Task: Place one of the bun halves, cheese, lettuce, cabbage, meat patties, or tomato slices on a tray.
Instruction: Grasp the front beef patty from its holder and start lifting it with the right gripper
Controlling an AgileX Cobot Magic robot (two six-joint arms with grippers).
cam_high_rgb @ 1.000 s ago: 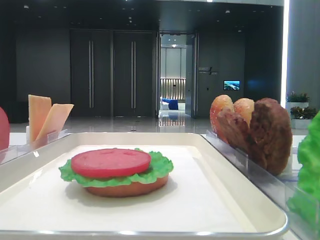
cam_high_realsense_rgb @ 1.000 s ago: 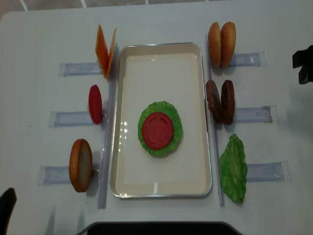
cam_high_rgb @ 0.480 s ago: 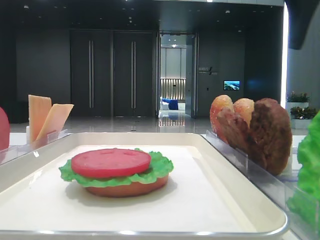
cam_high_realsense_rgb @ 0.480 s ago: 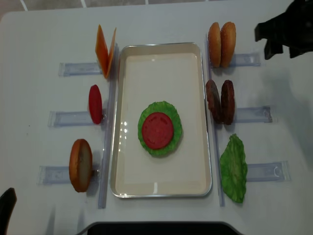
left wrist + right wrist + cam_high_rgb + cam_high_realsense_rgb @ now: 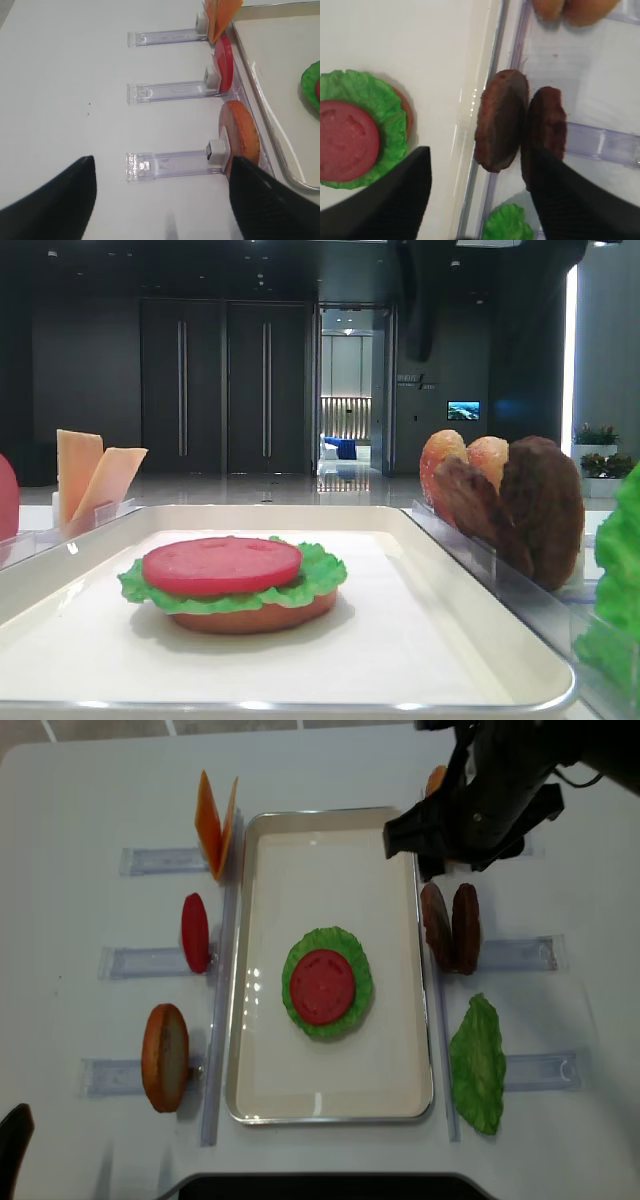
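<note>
The right gripper pinches the brown meat patty across its two flat sides next, since the patty stands on edge with its thin side (image 5: pixel 432 898) up.
The cream tray (image 5: pixel 330 813) holds a bun half topped with lettuce and a tomato slice (image 5: pixel 323 986). Two meat patties (image 5: pixel 450 927) stand on edge in a clear rack just right of the tray. My right gripper (image 5: pixel 479 155) hovers open above them, one finger over the tray's rim, the other over the right patty (image 5: pixel 545 135), holding nothing. On the far left my left gripper (image 5: pixel 160 165) is open over bare table beside a racked bun half (image 5: pixel 240 135). Cheese (image 5: pixel 215 820), a tomato slice (image 5: pixel 195 932) and lettuce (image 5: pixel 478 1065) stand in racks. No cabbage is in view.
Clear plastic racks (image 5: pixel 520 953) line both long sides of the tray. The right arm (image 5: pixel 490 790) covers most of the two buns (image 5: pixel 575 10) at the back right. The white table (image 5: pixel 80 920) stretches left of the racks.
My right arm has swung in from the table's right edge to hang over the tray's right rim and the meat patties. The left gripper and all the food have stayed put.
</note>
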